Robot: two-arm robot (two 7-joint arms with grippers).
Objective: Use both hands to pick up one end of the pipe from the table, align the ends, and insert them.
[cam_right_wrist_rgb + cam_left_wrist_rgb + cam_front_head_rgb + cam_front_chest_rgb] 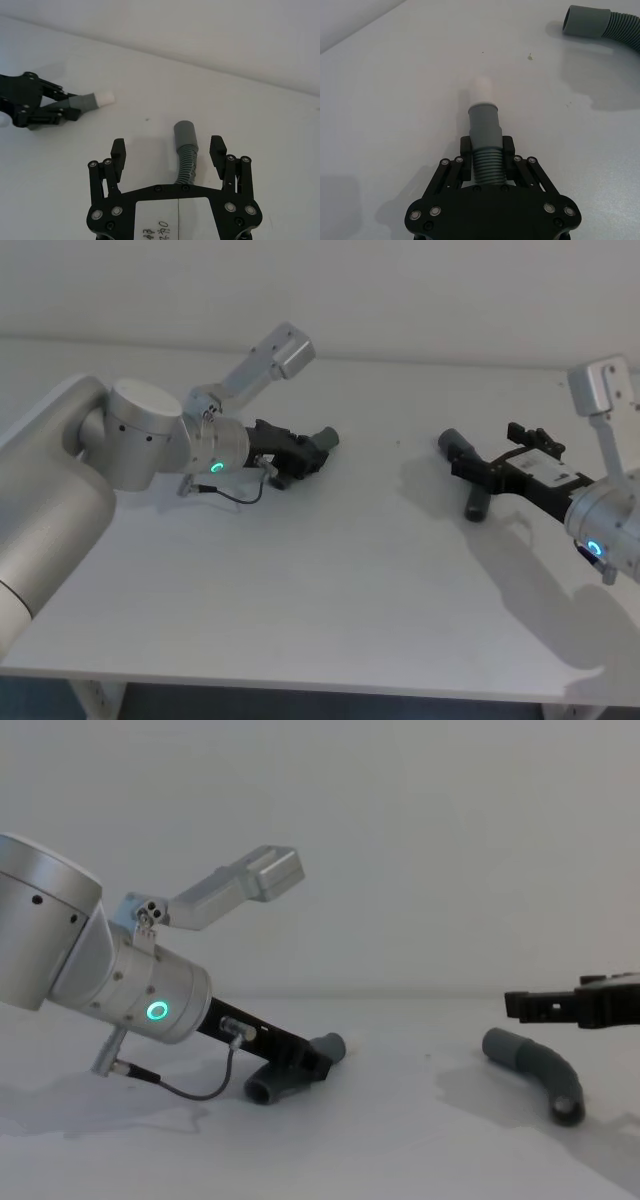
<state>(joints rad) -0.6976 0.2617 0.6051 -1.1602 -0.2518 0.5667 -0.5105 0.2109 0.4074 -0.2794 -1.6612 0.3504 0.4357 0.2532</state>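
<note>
Next, my right gripper grabs the second pipe piece by its ribbed part (553, 1073), to keep the second pipe piece's wide socket collar (507, 1047) free for the white tip.
My left gripper (297, 452) is shut on the ribbed middle of one dark grey pipe piece (485, 127). That piece's narrow collar with the white tip (482, 90) sticks out past the fingers toward the other piece. The second pipe piece (470, 480) lies bent on the white table (340, 580), its wide socket collar (185, 132) facing left. My right gripper (168, 150) hangs open just above it, fingers either side of the ribbed part and not touching. From the chest, the right gripper (520, 1004) is clearly higher than this piece (535, 1065).
The left arm's silver wrist with green ring light (155, 1011) and a looping black cable (200, 1090) sit low over the table's left side. A bare stretch of table separates the two pipe pieces. The back edge meets a plain wall.
</note>
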